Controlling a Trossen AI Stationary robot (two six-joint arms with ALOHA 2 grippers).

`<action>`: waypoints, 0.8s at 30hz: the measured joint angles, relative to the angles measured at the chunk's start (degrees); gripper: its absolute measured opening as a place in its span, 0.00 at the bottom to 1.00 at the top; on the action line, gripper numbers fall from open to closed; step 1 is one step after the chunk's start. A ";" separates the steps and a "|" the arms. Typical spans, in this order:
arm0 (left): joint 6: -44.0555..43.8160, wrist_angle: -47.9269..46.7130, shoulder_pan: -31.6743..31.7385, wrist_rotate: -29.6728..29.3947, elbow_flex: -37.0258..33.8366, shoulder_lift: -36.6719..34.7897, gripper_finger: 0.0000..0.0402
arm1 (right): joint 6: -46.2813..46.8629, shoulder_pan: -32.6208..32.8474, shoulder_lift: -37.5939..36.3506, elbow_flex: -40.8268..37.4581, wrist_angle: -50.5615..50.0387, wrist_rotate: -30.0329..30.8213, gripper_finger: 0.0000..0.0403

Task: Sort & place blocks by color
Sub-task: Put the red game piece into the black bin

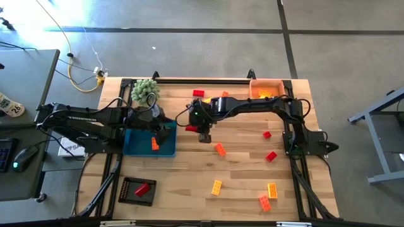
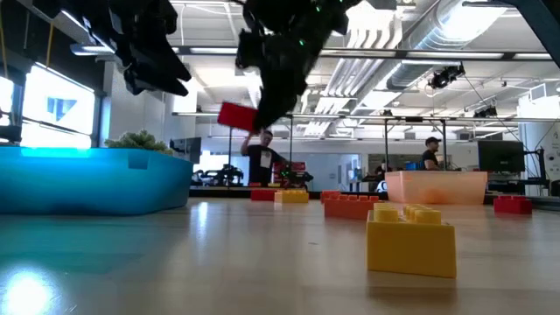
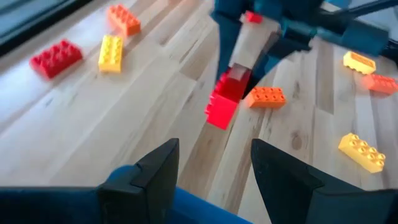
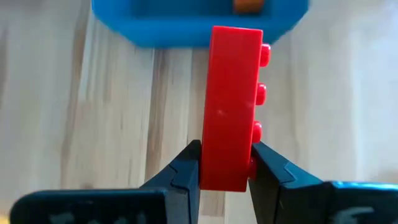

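My left gripper grabs the red block by its end sticking out next, since my right gripper's fingers cover the block's other end.
My right gripper [image 1: 202, 133] hangs over the middle of the table, shut on a red block [image 4: 229, 106] that is lifted clear of the wood [image 2: 236, 116]. My left gripper [image 3: 214, 158] stands open and holds nothing, above the blue tray [image 1: 142, 146]. One orange block [image 1: 155, 144] lies in that tray. Loose red, orange and yellow blocks lie flat on the table, among them an orange one [image 1: 219, 149], a red one [image 1: 271, 156] and a yellow one [image 1: 216, 186]. My right gripper pinches the red block between its two fingers at one end [image 4: 225, 174]. One finger lies on the studded top, the other on the underside. The fingers slant down from above. The block sticks out past the fingertips, clear of the table.
An orange tray [image 1: 273, 82] with yellow blocks stands at the far right. A black tray [image 1: 129, 192] with a red block is at the near left, and a green plant [image 1: 144, 90] is behind the blue tray. More blocks lie near the far edge [image 1: 199, 93] and at the near right [image 1: 272, 189].
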 joint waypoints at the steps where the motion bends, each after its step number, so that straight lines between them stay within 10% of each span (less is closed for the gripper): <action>1: 1.19 0.50 0.00 0.14 0.00 0.00 0.47 | 0.36 0.30 0.00 1.52 -0.98 0.68 0.19; 24: 13.90 19.02 0.00 1.93 0.00 0.00 0.47 | 3.30 4.42 -0.24 23.23 -15.97 8.57 0.19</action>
